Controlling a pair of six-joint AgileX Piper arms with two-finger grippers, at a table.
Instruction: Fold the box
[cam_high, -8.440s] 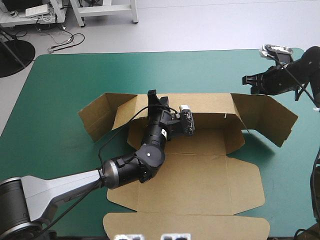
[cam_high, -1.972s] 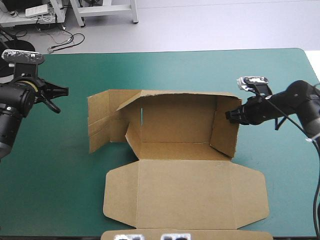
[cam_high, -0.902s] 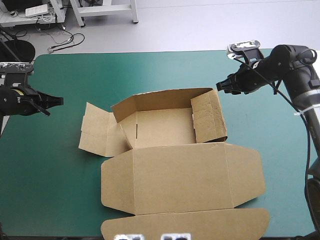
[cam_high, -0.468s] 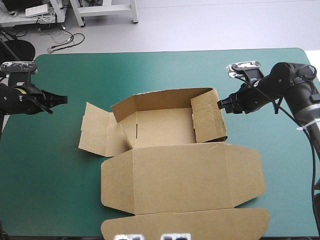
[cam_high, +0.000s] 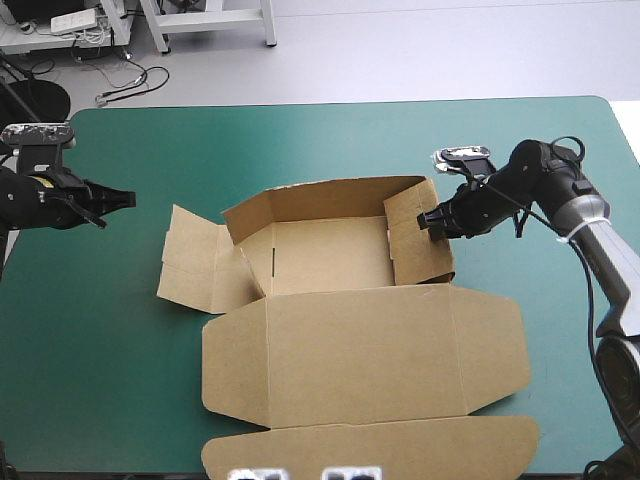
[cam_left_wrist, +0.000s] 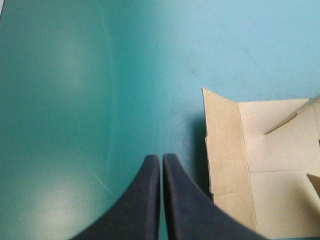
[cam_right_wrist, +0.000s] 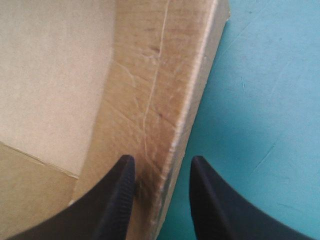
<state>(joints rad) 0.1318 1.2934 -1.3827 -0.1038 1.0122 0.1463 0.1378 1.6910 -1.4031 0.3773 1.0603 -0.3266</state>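
Observation:
The lid (cam_high: 362, 355) has to stay free to fold over the box. My right gripper will next grab the box's raised side by its top edge.
The brown box (cam_high: 330, 250) sits mid-table as an open tray. Its back wall and right wall (cam_high: 418, 240) stand raised, the left flap (cam_high: 195, 265) lies flat, and the lid (cam_high: 365, 365) lies flat toward the near edge. My right gripper (cam_high: 430, 222) is at the right wall's top edge. In the right wrist view it is open (cam_right_wrist: 162, 162), with that wall's edge (cam_right_wrist: 175, 125) between its fingers. My left gripper (cam_high: 126, 198) hovers far to the left of the box and is shut (cam_left_wrist: 161, 159). The left flap (cam_left_wrist: 227, 150) lies ahead of it and to one side.
A strip of teal-green cover (cam_high: 120, 290) separates my left gripper from the box's left flap. The lid's front flap (cam_high: 370, 450) reaches the table's near edge. More cover (cam_high: 560, 330) shows to the right of the box.
The right gripper has come down and in from beside the box to straddle the right wall's top edge. The left gripper has moved far to the left from over the box, and the box's right wall, splayed outward before, now stands raised.

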